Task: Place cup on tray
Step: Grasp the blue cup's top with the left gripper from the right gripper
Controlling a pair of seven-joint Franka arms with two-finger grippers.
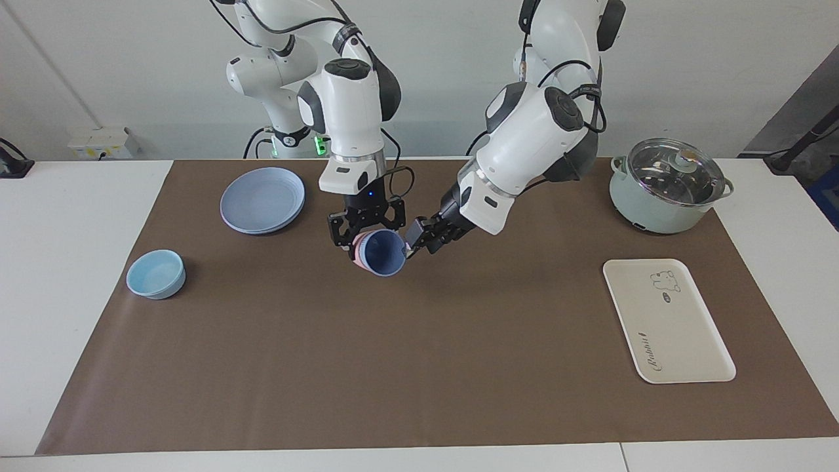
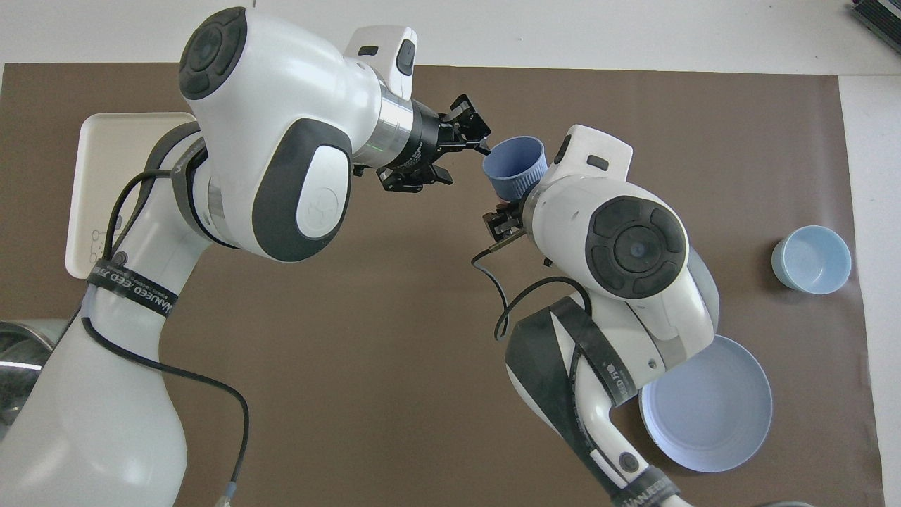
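Note:
I will grab the periwinkle-blue cup by its exposed rim (image 2: 488,161) with my left gripper next, because the cup's lower end is inside the pink tumbler.
The periwinkle-blue cup (image 1: 385,254) (image 2: 514,166) hangs tilted over the middle of the brown mat, nested inside a salmon-pink tumbler (image 1: 356,253). My right gripper (image 1: 364,236) is shut on that pink tumbler and carries both. My left gripper (image 1: 413,246) (image 2: 467,158) is beside the cup, fingers open, and its fingertips (image 2: 486,146) reach the cup's rim. The cream tray (image 1: 668,321) (image 2: 105,162) lies flat and bare at the left arm's end of the table.
A round blue plate (image 1: 262,200) (image 2: 707,401) and a low light-blue bowl (image 1: 156,274) (image 2: 811,258) sit at the right arm's end. A lidded pale-green pot (image 1: 668,187) stands nearer to the robots than the tray.

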